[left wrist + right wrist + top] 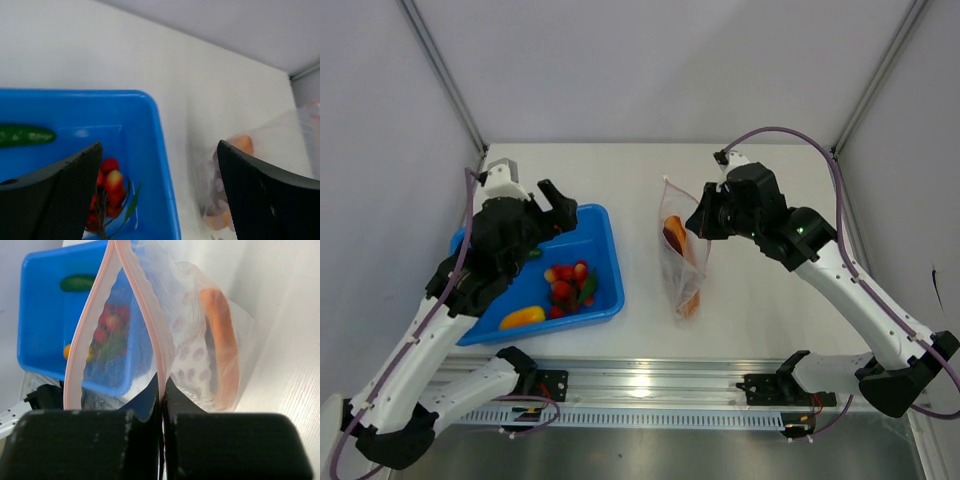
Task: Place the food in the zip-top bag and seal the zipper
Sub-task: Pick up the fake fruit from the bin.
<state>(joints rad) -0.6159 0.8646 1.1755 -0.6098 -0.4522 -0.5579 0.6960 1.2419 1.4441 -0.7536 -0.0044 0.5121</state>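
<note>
I will grab the bumpy red fruit cluster (570, 283) by its bundled stems with my left gripper next. The fruit will then be free to go into the bag's opening first.
The clear zip-top bag (682, 270) stands on the white table right of the blue tray. My right gripper (701, 226) is shut on one side of its mouth (162, 385), and the mouth gapes open. The pinkish zipper (145, 305) runs up both lips, unsealed. An orange-red wedge (220, 340) lies inside the bag (260, 150). A red fruit cluster (570, 283) (110, 187), a yellow-orange piece (522, 317) and a green piece (25, 135) lie in the tray. My left gripper (555, 200) (157, 150) hovers open over the tray's far right corner, holding nothing.
The blue tray (607, 222) (100, 115) sits at the left of the table, its right rim a short gap from the bag. Grey walls close in the back and sides. A metal rail with both arm bases (640, 385) runs along the near edge.
</note>
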